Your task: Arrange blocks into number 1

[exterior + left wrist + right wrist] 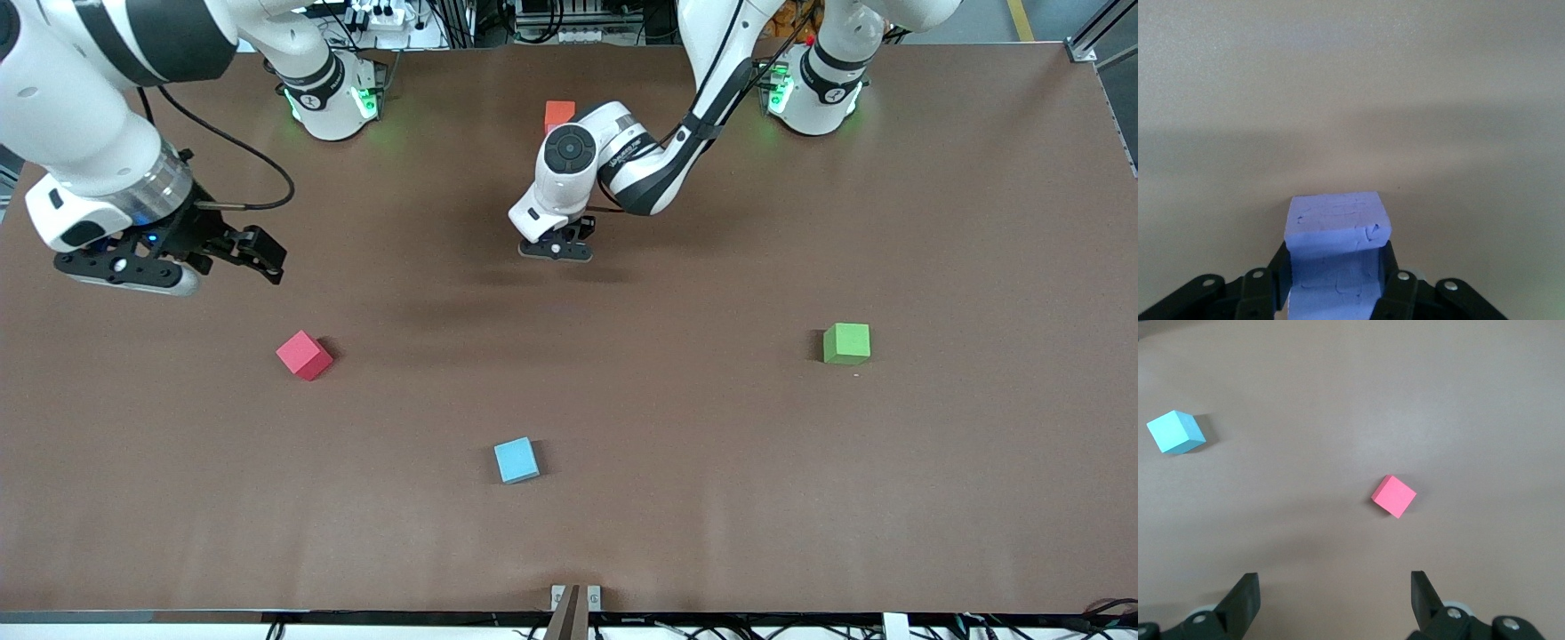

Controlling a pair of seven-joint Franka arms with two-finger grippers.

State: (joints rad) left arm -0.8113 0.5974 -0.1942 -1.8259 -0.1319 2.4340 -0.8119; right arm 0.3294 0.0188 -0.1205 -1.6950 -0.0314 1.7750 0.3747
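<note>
My left gripper releases the purple block now: it holds the block low on the tabletop, so the block would rest in place.
A purple block (1338, 220) sits between the fingers of my left gripper (1337, 259), which is shut on it just above the bare table. From the front the left gripper (557, 249) hangs low over the table's middle and hides that block. An orange block (559, 114) lies near the robots' bases, partly covered by the left arm. My right gripper (267, 256) hangs open and empty over the right arm's end of the table; its wrist view shows the right gripper (1335, 583) with nothing between the fingers. The pink blocks and the second purple block are out of view.
A red cube (303, 355) (1394, 496) lies below the right gripper, nearer the front camera. A light blue cube (516, 460) (1176, 432) sits nearer still, mid-table. A green cube (846, 343) stands toward the left arm's end.
</note>
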